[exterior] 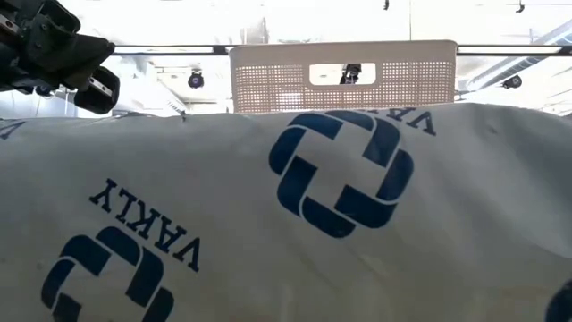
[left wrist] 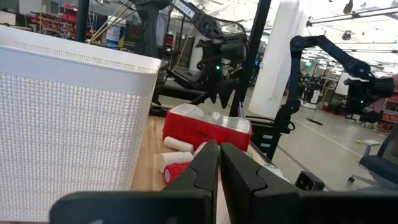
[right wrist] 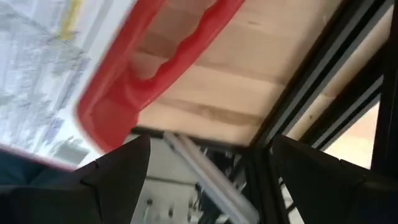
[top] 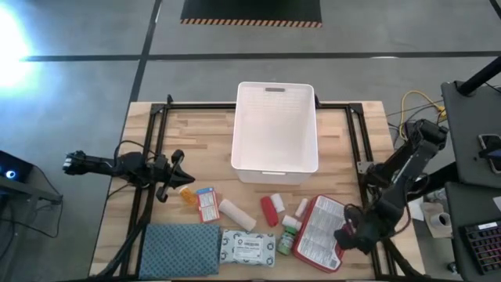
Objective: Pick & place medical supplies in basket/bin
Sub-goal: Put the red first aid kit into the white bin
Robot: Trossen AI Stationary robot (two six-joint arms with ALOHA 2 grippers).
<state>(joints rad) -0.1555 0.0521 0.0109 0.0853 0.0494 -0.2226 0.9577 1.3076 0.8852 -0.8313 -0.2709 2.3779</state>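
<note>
My right gripper grabs the red-and-white first aid case by its red handle (right wrist: 188, 55) next, to carry the case into the white bin.
The white slotted bin (top: 274, 133) stands at the table's far middle and is empty. The supplies lie in a row near the front edge: an orange bottle (top: 188, 194), a small box (top: 207, 205), a white roll (top: 236, 214), a red roll (top: 270, 207), a green bottle (top: 288, 236), a wipes packet (top: 248, 248) and the red-and-white pouch (top: 319, 229). My right gripper (top: 345, 236) is open at the pouch's right edge (right wrist: 140, 87), its fingers spread wide. My left gripper (top: 178, 174) is shut and hovers left of the orange bottle, pointing toward the table's right.
A blue-grey folded cloth (top: 180, 251) lies at the near left corner. The black frame rails (top: 360, 149) run along both sides of the table. The wipes packet (exterior: 295, 224) fills the low view, with the bin (exterior: 344, 76) behind it. Bare wood lies left of the bin.
</note>
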